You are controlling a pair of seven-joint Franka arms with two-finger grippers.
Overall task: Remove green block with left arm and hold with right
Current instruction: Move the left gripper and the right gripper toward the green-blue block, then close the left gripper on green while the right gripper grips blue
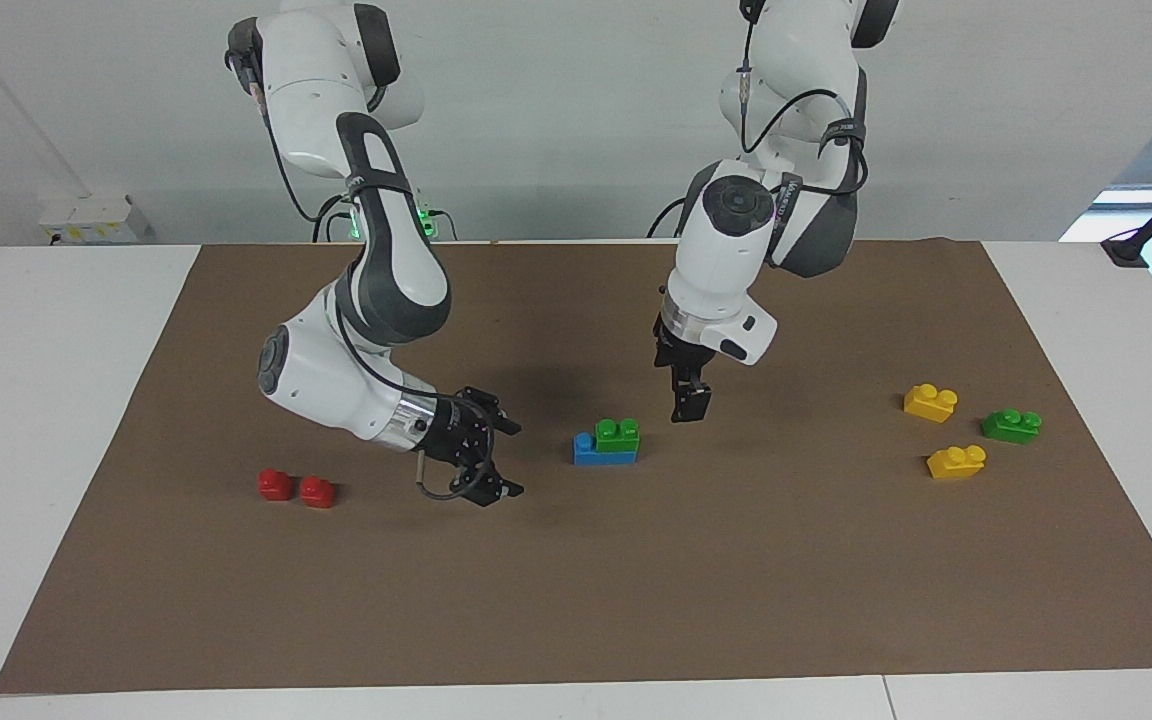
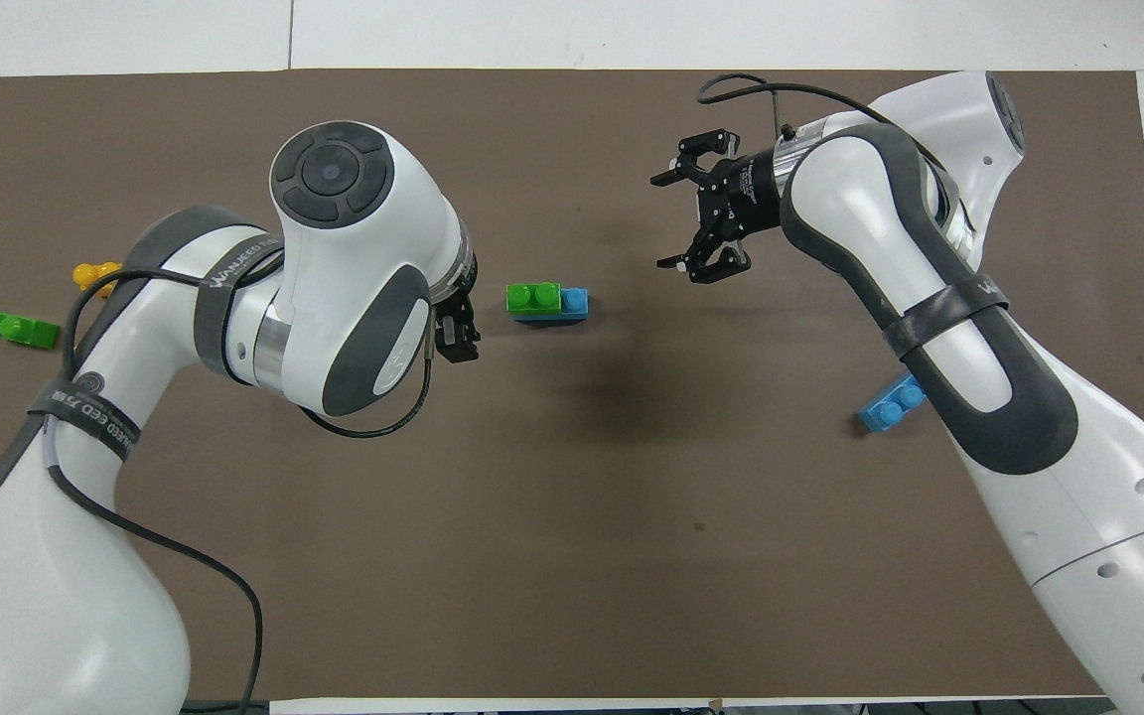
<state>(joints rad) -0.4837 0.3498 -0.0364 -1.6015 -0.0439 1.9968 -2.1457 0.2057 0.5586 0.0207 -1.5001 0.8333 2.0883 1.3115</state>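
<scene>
The green block (image 2: 533,298) covers the rest of the blue brick. My right gripper should next grab the blue brick by its bare, uncovered end (image 2: 576,304) to hold it.
The green block (image 1: 617,434) has two studs and sits on a blue brick (image 1: 604,452) at the middle of the brown mat; it also shows in the overhead view (image 2: 533,299) on the blue brick (image 2: 575,301). My left gripper (image 1: 692,405) points down over the mat just beside this stack, toward the left arm's end, without touching it; it shows in the overhead view (image 2: 458,343) too. My right gripper (image 1: 508,458) is open and empty, low over the mat, turned sideways toward the stack from the right arm's end (image 2: 696,220).
Two red blocks (image 1: 275,485) (image 1: 317,491) lie toward the right arm's end. Two yellow blocks (image 1: 930,402) (image 1: 956,461) and a darker green brick (image 1: 1011,426) lie toward the left arm's end. Another blue brick (image 2: 890,405) lies partly under the right arm.
</scene>
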